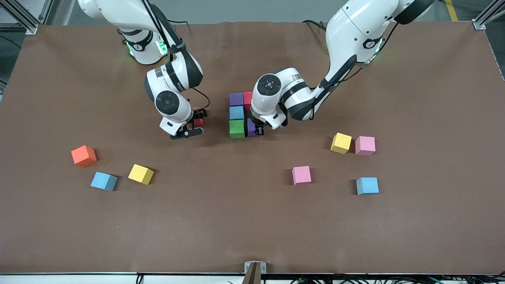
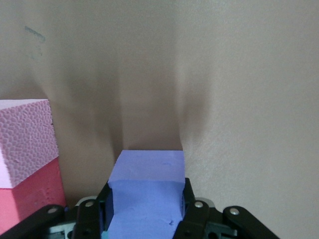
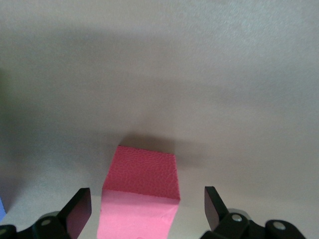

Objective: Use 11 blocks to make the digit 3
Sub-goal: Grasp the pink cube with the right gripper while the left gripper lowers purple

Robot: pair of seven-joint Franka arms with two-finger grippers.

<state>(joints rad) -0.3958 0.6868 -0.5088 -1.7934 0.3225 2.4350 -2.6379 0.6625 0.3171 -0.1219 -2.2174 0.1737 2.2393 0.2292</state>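
My right gripper grabs the red cube by opposite sides next, to extend digit 3 past the green cube [image 1: 237, 128].
The started digit 3 stands mid-table: a purple cube [image 1: 236, 99] and a red cube [image 1: 247, 98] side by side, with a light blue cube [image 1: 236, 112] and a green cube [image 1: 237, 128] nearer the front camera. My left gripper [image 1: 258, 130] [image 2: 145, 196] is shut on the second purple cube [image 1: 251, 128] [image 2: 147, 169], low beside the green one. That red cube [image 2: 27, 149] shows at the edge of the left wrist view. My right gripper [image 1: 197, 122] [image 3: 148, 209] is open, its fingers either side of another red cube [image 1: 198, 120] [image 3: 142, 194] without touching it.
Toward the right arm's end lie an orange cube [image 1: 83, 155], a light blue cube [image 1: 103, 181] and a yellow cube [image 1: 141, 174]. Toward the left arm's end lie a pink cube [image 1: 301, 175], a yellow cube [image 1: 341, 142], a pink cube [image 1: 365, 145] and a light blue cube [image 1: 367, 185].
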